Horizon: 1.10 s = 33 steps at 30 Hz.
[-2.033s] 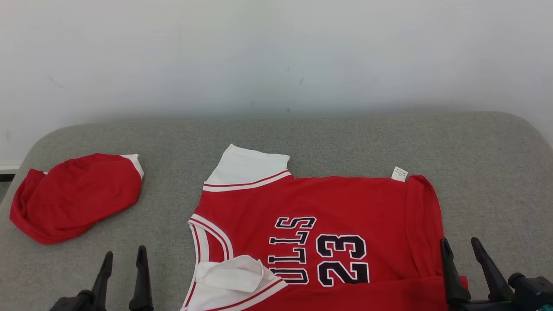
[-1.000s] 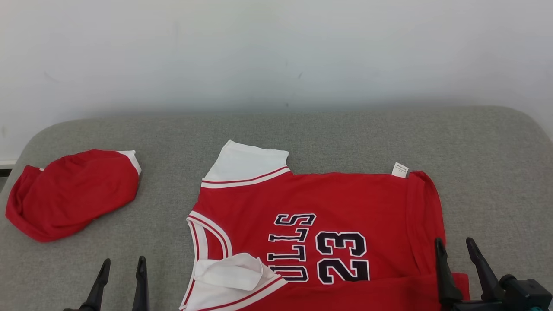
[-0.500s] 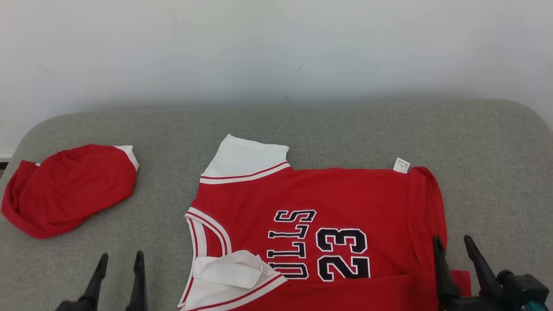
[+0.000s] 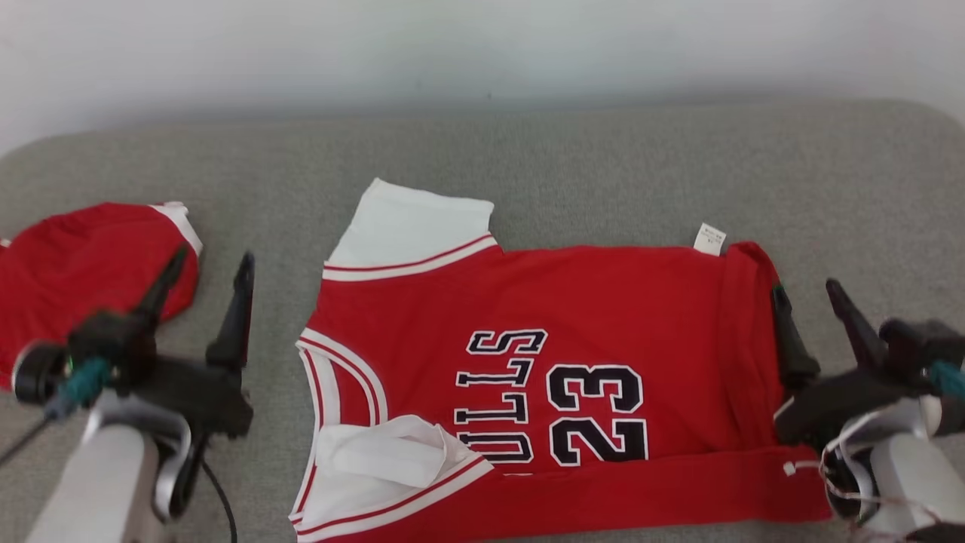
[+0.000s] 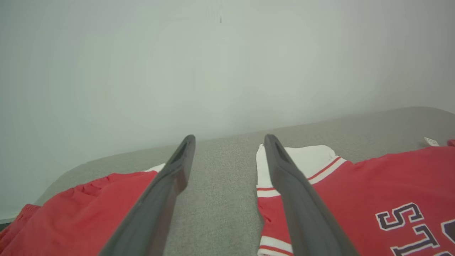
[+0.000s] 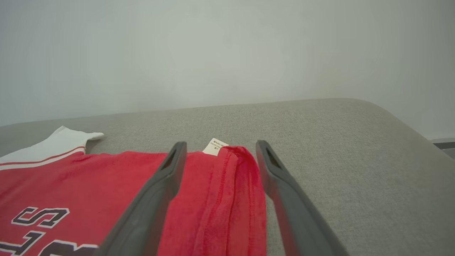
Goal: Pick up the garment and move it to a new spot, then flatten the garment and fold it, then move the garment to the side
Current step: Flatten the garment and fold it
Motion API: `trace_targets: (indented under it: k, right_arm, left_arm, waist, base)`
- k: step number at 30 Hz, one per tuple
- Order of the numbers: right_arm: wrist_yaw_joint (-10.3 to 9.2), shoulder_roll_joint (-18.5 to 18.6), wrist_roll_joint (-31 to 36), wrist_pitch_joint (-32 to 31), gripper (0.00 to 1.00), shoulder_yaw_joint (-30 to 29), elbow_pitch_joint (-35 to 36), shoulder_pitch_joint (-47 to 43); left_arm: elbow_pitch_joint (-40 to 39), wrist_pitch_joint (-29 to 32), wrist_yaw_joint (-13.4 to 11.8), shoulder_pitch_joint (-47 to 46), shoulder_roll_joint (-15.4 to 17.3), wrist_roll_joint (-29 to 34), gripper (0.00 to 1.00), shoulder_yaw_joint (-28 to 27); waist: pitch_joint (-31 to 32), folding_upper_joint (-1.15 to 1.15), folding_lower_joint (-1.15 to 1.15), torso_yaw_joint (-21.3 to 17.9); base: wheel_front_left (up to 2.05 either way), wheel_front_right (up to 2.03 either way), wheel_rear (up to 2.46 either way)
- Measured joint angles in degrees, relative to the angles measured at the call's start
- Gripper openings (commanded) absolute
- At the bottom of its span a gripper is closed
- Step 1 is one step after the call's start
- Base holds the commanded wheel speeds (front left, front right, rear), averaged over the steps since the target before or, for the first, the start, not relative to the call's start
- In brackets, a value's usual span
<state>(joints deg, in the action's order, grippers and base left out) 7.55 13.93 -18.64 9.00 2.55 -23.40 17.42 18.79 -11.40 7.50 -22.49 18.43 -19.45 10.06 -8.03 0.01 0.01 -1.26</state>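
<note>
I will next grab the flat jersey with my right gripper by its rolled hem point(image 4: 758, 339) point(image 6: 234, 199), which stands up.
The garment point(image 4: 573, 302), a red jersey with white sleeves and the dark number 23, lies spread on the grey cushion with its lower edge folded up along the front. My left gripper point(image 4: 212, 256) hovers open over bare cushion, between the jersey's white sleeve point(image 5: 312, 156) and a second red piece. In the left wrist view the left gripper point(image 5: 229, 138) has nothing between its fingers. My right gripper point(image 4: 804, 290) is open at the jersey's right hem. In the right wrist view the right gripper point(image 6: 221, 145) straddles that rolled hem point(image 6: 234, 199), just short of the white label point(image 6: 214, 147).
A bunched red piece of clothing with a white edge point(image 4: 75, 264) lies at the far left, beside my left fingers. The grey cushion point(image 4: 603, 158) ends at a pale wall behind and rounds off at the right point(image 6: 398, 121).
The head camera has tipped down, so the whole scene sits higher in the picture. Both arms have reached forward, the left up beside the red bundle, the right up to the jersey's hem. Both stay open.
</note>
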Motion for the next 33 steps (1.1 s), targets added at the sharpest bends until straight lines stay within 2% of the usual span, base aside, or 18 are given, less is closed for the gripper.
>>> trace_targets:
  k: [7, 14, 23, 33]
  right_arm:
    - [0.00, 0.93, 0.38, -4.04, 1.00, 1.70, -6.41, 11.32]
    - [0.00, 0.65, 0.57, -8.53, 1.00, 6.01, -12.07, 20.63]
    - [0.00, -1.90, -2.12, -13.10, 1.00, 11.43, -17.80, 29.34]
    - [0.00, -3.49, -5.25, -13.80, 1.00, 15.96, -20.98, 32.90]
  left_arm:
    - [4.72, 5.71, 0.01, -16.16, 6.32, -7.55, 1.00, 9.31]
    - [10.00, 11.46, 0.01, -28.43, 10.84, -15.37, 1.00, 20.14]
    - [18.37, 16.13, 0.01, -39.00, 12.63, -23.92, 1.00, 31.64]
    - [25.16, 16.21, 0.01, -44.11, 13.41, -29.15, 1.00, 39.17]
  waist:
    - [-6.20, 0.00, 0.01, -1.29]
    - [-11.77, 0.01, 0.01, -3.41]
    - [-16.41, 0.01, 0.00, -7.52]
    - [-18.74, 0.01, -0.01, -10.74]
  base:
    - [0.00, 0.00, 0.00]
    - [0.00, 0.00, 0.00]
    - [0.00, 0.00, 0.00]
    - [0.00, 0.00, 0.00]
